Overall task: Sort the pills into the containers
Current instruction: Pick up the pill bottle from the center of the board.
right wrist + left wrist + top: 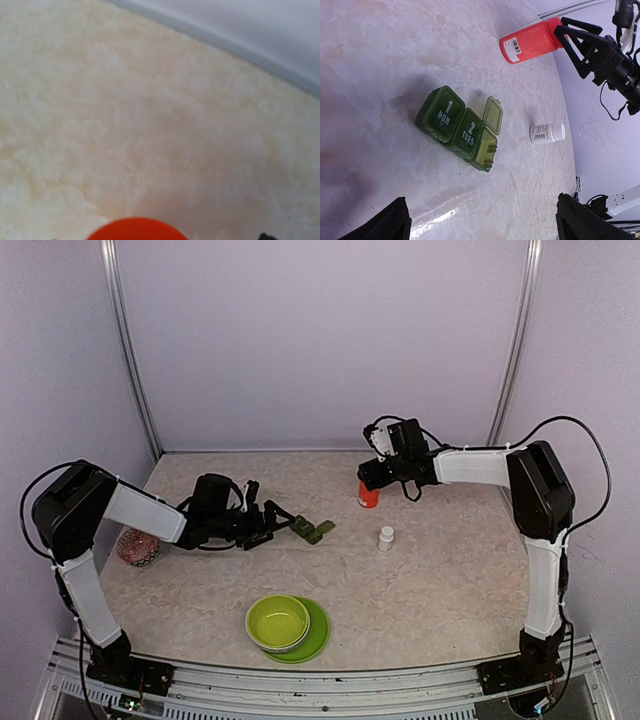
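My right gripper has its spread fingers alongside the rim of the orange-red bottle's top (369, 487) (138, 231), on both sides, so it needs to close. Closing now would hold the top.
The containers (455, 125) are a dark green strip box lying on the table, its compartments marked MON and TUES closed and the third lid (493, 114) standing open. In the top view the containers (313, 530) lie just right of my left gripper (274, 523), which is open and holds nothing. The left gripper (485, 227) shows only its two spread fingertips at the bottom corners of its wrist view. My right gripper (372, 478) hangs open over the top of the upright orange-red bottle (368, 497), its fingers (575, 47) spread beside the bottle's end (532, 41). No pills are in view.
A small white bottle (386, 538) stands right of the box. A lime-green bowl (278, 622) sits on its plate (318, 633) near the front edge. A reddish round object (137, 546) lies behind my left arm. The enclosure's walls close in the back and sides.
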Robot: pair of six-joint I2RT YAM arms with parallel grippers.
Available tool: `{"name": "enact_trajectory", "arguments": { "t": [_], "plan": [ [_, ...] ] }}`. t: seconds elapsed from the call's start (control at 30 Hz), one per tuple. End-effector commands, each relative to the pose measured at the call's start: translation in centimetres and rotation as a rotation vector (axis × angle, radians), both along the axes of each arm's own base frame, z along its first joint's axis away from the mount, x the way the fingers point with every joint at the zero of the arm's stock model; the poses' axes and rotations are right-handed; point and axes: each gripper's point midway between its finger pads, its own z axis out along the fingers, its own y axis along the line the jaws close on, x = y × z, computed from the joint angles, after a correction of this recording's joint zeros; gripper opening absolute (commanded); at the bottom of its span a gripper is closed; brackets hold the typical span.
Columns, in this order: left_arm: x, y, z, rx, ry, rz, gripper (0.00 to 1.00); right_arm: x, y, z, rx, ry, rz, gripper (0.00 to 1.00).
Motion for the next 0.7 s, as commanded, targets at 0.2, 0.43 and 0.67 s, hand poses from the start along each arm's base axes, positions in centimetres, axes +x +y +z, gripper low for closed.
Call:
{"name": "enact_trajectory", "arguments": {
  "t": [0.2, 0.43, 0.67],
  "plan": [
    [0.2, 0.9, 1.5, -0.001, -0.060, 0.015, 0.99, -0.3, -0.2, -1.4, 0.019, 0.047, 0.014, 0.60],
    [0.0, 1.0, 2.2, -0.008, -0.071, 0.016, 0.99, -1.3, -0.4, 0.8, 0.030, 0.003, 0.038, 0.41],
    [-0.4, 1.5, 3.1, -0.004, -0.102, 0.019, 0.99, -3.5, 0.2, 4.4, 0.056, -0.053, 0.109, 0.41]
  ]
}}
